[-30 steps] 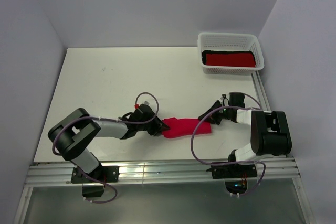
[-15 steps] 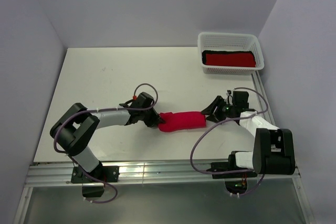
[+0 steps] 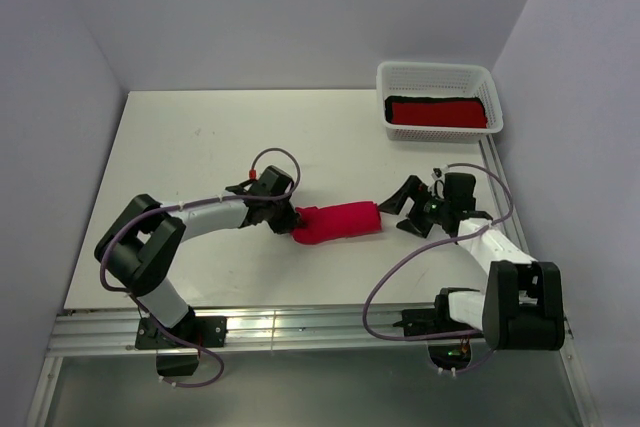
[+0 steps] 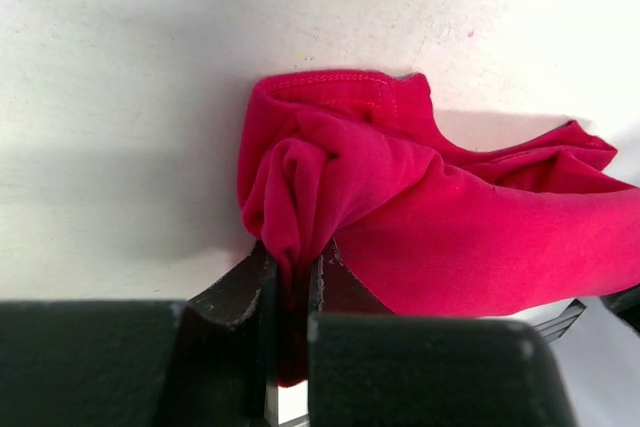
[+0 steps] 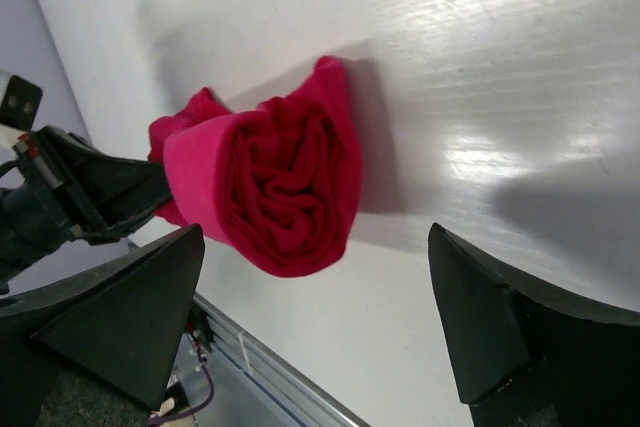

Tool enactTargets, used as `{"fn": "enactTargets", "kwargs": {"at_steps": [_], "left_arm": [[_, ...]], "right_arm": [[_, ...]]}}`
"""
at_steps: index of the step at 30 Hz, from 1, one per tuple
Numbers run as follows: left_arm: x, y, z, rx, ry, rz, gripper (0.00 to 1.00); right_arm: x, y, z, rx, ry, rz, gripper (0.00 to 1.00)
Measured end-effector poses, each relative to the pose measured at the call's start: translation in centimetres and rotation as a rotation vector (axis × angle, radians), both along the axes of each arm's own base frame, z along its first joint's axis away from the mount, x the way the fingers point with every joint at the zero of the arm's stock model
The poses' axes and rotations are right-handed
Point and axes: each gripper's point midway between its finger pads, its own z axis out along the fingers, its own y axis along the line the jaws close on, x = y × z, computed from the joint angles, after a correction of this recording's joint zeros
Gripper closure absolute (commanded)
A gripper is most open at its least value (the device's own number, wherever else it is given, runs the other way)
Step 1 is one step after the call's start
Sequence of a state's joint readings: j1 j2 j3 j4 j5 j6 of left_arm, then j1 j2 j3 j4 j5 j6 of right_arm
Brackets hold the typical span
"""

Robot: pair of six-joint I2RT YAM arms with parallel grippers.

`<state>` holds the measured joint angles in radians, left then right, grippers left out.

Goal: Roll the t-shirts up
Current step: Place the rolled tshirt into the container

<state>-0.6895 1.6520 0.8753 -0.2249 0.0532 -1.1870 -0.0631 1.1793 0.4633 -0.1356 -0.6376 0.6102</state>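
Note:
The free spiral end of the crimson roll is opposite my left gripper, and my right gripper will grab the roll there next. Then the roll can go to the basket still rolled.
A bright crimson t-shirt (image 3: 337, 222) lies rolled into a sausage on the white table (image 3: 200, 147), a little in front of its middle. My left gripper (image 3: 290, 219) is shut on the roll's left end. In the left wrist view a fold of the crimson t-shirt (image 4: 450, 237) is pinched between the left gripper's (image 4: 293, 262) black fingers. My right gripper (image 3: 405, 209) stands wide open just off the roll's right end, touching nothing. In the right wrist view the roll's spiral end (image 5: 285, 192) faces the right gripper (image 5: 316, 237).
A white mesh basket (image 3: 438, 75) sits at the back right corner. It holds a deeper red rolled t-shirt (image 3: 437, 113) with black cloth (image 3: 387, 103) showing under it. A metal rail (image 3: 300, 325) runs along the table's front edge.
My right gripper has opened, let go of the roll's right end and drawn back to the right. The left gripper, still holding its end, has shifted the roll slightly away from the front edge.

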Motion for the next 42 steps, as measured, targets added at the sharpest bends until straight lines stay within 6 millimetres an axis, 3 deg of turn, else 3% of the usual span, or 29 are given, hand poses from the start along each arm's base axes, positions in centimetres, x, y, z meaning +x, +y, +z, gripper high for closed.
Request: {"fn": "enactTargets", "kwargs": {"at_steps": [4,12,21,27,30,32,34,42], "left_arm": [[0.0,0.1,0.0,0.011,-0.008,-0.020,0.99],[0.1,0.0,0.0,0.028,-0.015,-0.053,0.99],[0.1,0.0,0.0,0.034,-0.021,-0.067,0.99],[0.3,0.1,0.0,0.032,-0.028,-0.078,1.00],[0.5,0.2,0.1,0.028,-0.031,-0.080,1.00],[0.5,0.2,0.1,0.025,-0.031,-0.083,1.00],[0.7,0.3,0.2,0.022,-0.035,-0.085,0.99],[0.7,0.3,0.1,0.005,-0.040,-0.100,1.00]], "right_arm": [[0.3,0.9,0.2,0.032,-0.018,0.028,0.00],[-0.3,4.5,-2.2,0.054,0.069,0.140,0.00],[1.1,5.0,-2.4,0.072,0.062,0.137,0.11],[1.3,4.9,-3.0,0.072,0.074,0.133,0.37],[1.3,4.9,-3.1,0.074,0.078,0.135,0.56],[1.4,5.0,-3.0,0.080,0.069,0.141,0.74],[1.5,5.0,-2.8,0.089,0.064,0.143,1.00],[1.8,5.2,-2.9,0.106,0.072,0.150,1.00]]}}
